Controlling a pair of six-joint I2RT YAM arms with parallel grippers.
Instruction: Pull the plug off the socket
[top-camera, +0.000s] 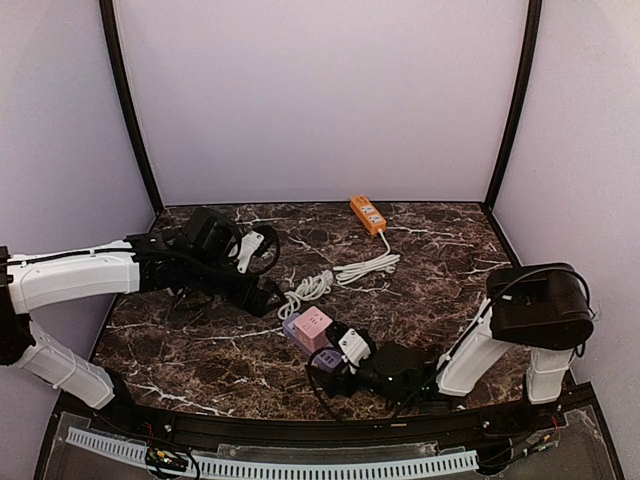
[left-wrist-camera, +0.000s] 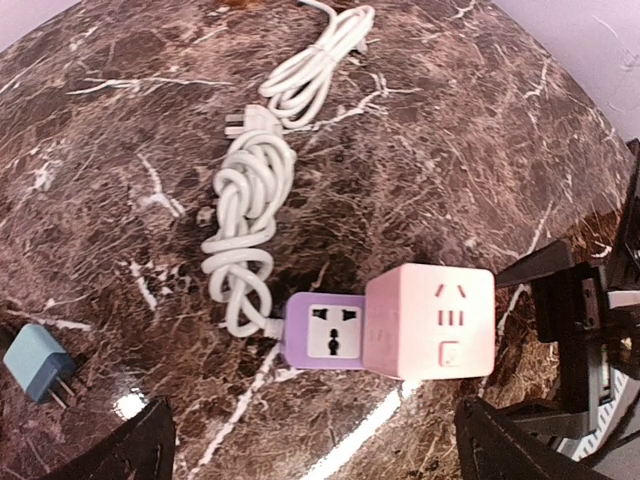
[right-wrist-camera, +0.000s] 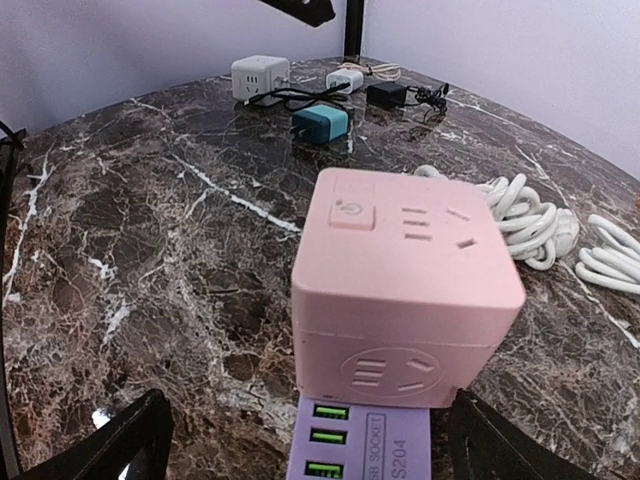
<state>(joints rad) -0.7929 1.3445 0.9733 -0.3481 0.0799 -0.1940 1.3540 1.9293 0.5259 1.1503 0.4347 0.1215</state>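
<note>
The socket strip's USB end is still below my fingers, so it is too early for my right gripper to close, as closing now would miss that end.
A pink cube plug (top-camera: 308, 326) sits plugged into a purple socket strip (top-camera: 327, 358) at the front middle of the marble table. In the left wrist view the cube (left-wrist-camera: 432, 320) covers the right part of the strip (left-wrist-camera: 325, 332), whose white cord leads off left. My left gripper (top-camera: 262, 295) is open and empty, hovering left of and above them (left-wrist-camera: 320, 460). My right gripper (top-camera: 336, 364) is open; in its wrist view (right-wrist-camera: 310, 450) its fingers (right-wrist-camera: 120, 440) stand either side of the strip's USB end (right-wrist-camera: 365, 445), just short of the cube (right-wrist-camera: 405, 290).
A knotted white cord (top-camera: 315, 287) lies behind the strip. An orange power strip (top-camera: 368, 213) with its white cable (top-camera: 368, 268) lies at the back. A blue adapter (left-wrist-camera: 40, 362), a white cube (right-wrist-camera: 259, 75) and a black adapter (right-wrist-camera: 388, 93) lie at the left.
</note>
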